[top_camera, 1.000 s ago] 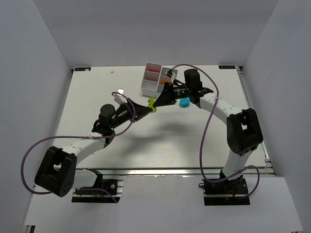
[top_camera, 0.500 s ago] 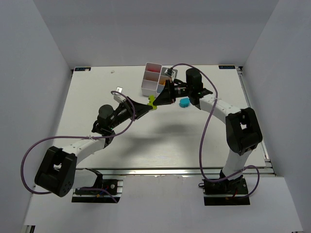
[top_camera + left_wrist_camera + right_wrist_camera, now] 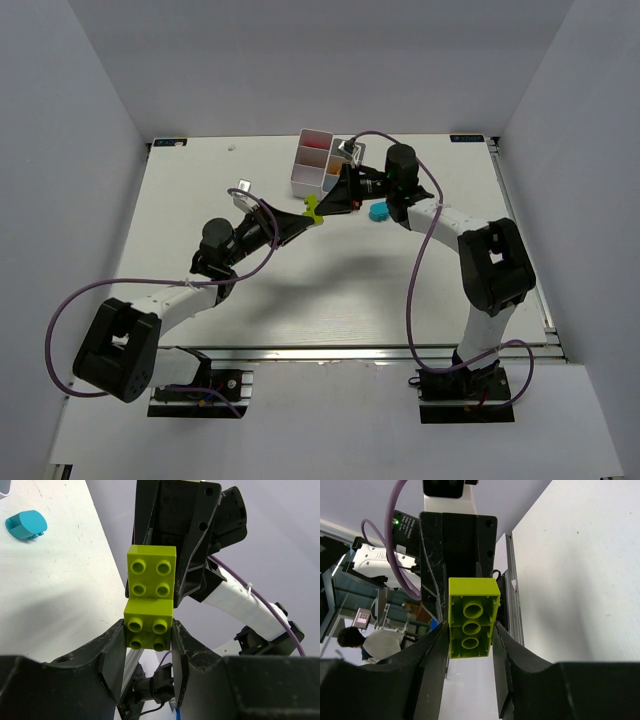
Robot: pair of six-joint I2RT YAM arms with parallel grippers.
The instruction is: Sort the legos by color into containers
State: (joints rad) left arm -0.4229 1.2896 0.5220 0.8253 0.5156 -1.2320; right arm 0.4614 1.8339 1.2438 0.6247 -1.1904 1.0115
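The upper lime brick [image 3: 471,623] would come along in the shut fingers of my right gripper if I moved it sideways now, while my left gripper keeps the lower brick.
A lime stack of two legos [image 3: 313,211] hangs in the air just in front of the containers [image 3: 304,172]. My left gripper [image 3: 303,219] is shut on the stack's lower brick [image 3: 149,625], its pads against both sides. The upper brick [image 3: 151,572] sticks out past the fingertips into my right gripper [image 3: 326,204]. In the right wrist view that lime brick [image 3: 472,625] shows its hollow underside, and the right fingers [image 3: 436,650] press on its two sides. A cyan lego [image 3: 378,212] lies on the table beside the right arm.
The white containers hold red [image 3: 314,146] and orange [image 3: 333,181] pieces. The cyan lego [image 3: 26,525] also shows at the top left of the left wrist view. Grey walls close in the table [image 3: 200,180] on three sides.
The right gripper's jaws have drawn in around the upper lime brick. The left arm has shifted slightly and keeps its grip.
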